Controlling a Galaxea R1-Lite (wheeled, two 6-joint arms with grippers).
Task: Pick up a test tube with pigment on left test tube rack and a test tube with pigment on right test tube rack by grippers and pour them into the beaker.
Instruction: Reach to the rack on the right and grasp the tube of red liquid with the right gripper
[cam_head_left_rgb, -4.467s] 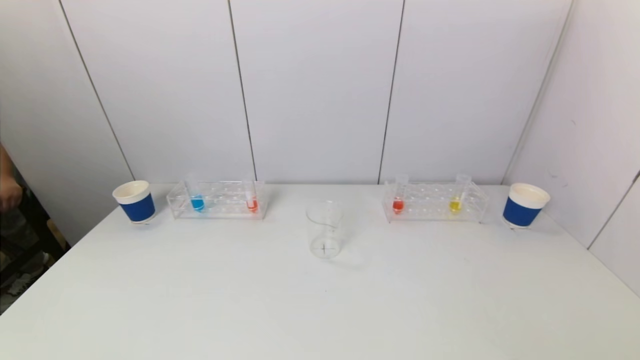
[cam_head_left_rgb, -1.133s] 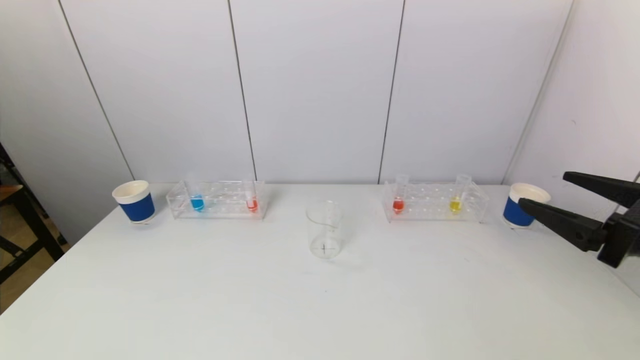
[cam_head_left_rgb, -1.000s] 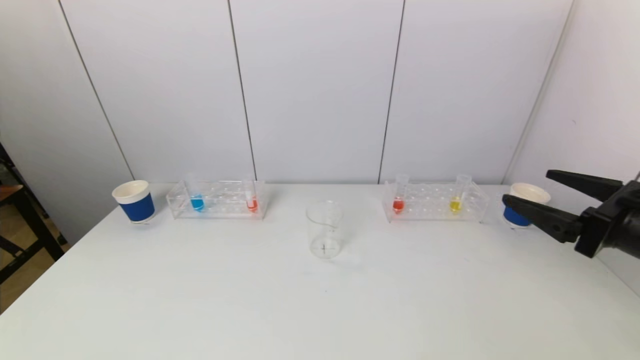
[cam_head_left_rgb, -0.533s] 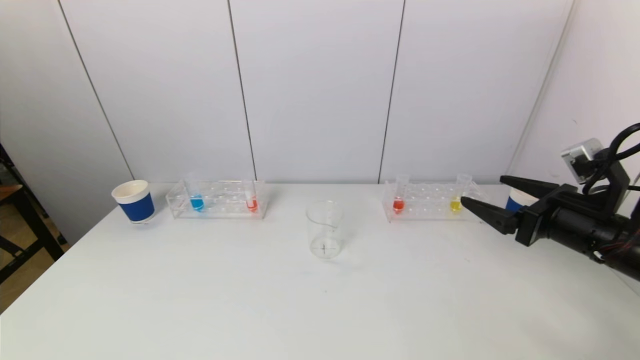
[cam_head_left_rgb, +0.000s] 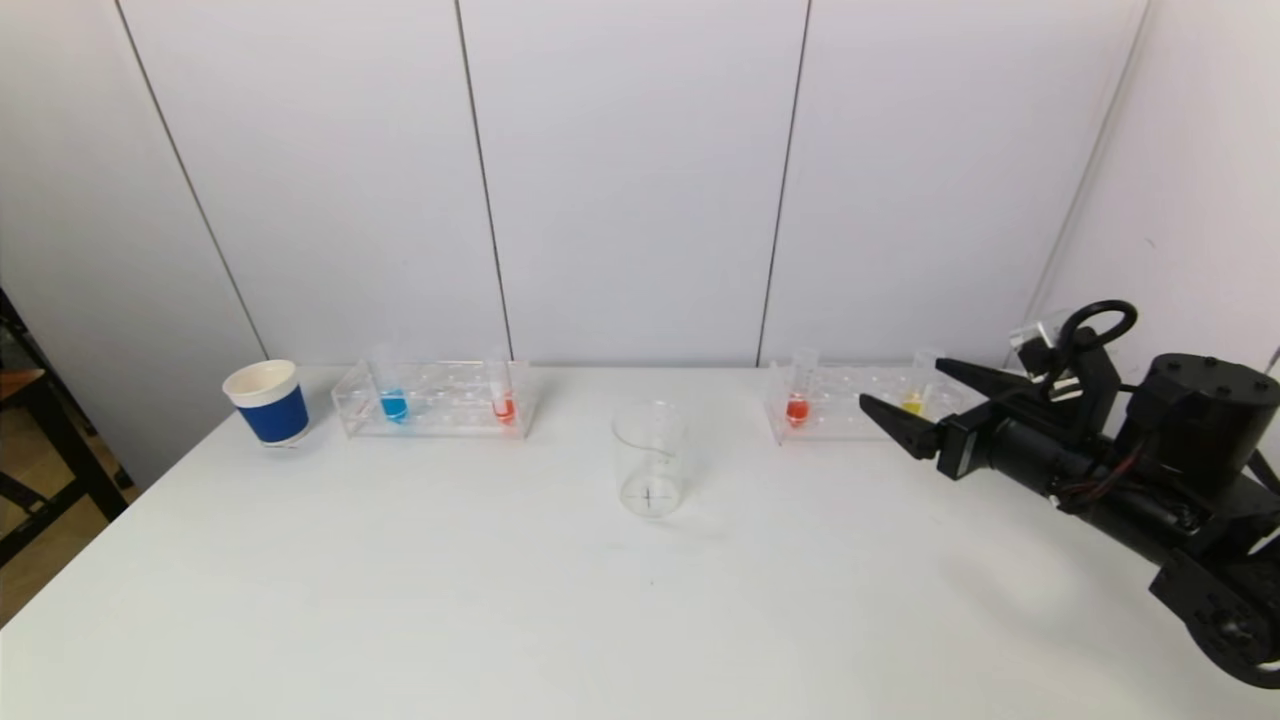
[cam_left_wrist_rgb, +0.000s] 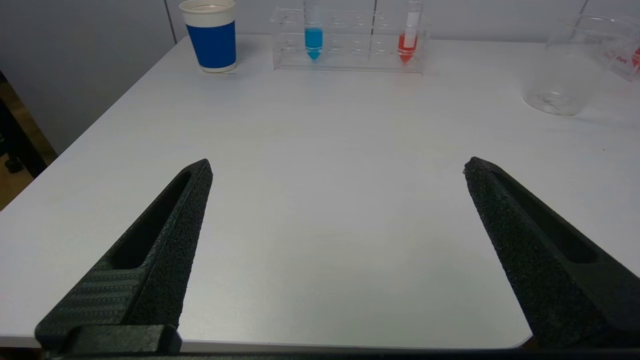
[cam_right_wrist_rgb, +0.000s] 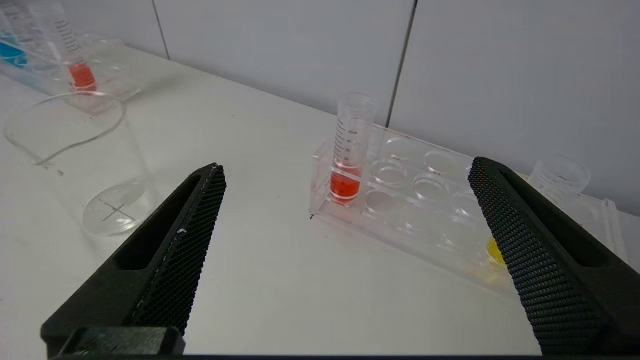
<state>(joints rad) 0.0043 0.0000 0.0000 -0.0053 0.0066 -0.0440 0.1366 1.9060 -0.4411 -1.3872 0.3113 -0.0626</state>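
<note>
The red-pigment test tube will next be grabbed by my right gripper at the upper side under its rim (cam_head_left_rgb: 804, 362) so it can pour, since the rack (cam_head_left_rgb: 840, 420) encloses the test tube's lower end.
The clear beaker (cam_head_left_rgb: 649, 458) stands empty mid-table. The left rack (cam_head_left_rgb: 435, 400) holds a blue-pigment tube (cam_head_left_rgb: 393, 396) and a red-pigment tube (cam_head_left_rgb: 503, 397). The right rack (cam_head_left_rgb: 860, 405) holds a red-pigment tube (cam_head_left_rgb: 797, 397) and a yellow-pigment tube (cam_head_left_rgb: 914, 393). My right gripper (cam_head_left_rgb: 915, 395) is open and empty, just in front of the right rack near the yellow tube; in the right wrist view the red tube (cam_right_wrist_rgb: 348, 150) and the rack (cam_right_wrist_rgb: 425, 200) lie between its fingers. My left gripper (cam_left_wrist_rgb: 337, 167) is open and empty above the table's near left edge, out of the head view.
A blue and white paper cup (cam_head_left_rgb: 268, 402) stands left of the left rack. The right arm hides the area to the right of the right rack. White wall panels close the back. The table's left edge drops to the floor.
My right arm has come in from the right edge and swung left, and its open gripper now reaches the right rack. It now hides the right-hand paper cup. Tubes and beaker have not moved.
</note>
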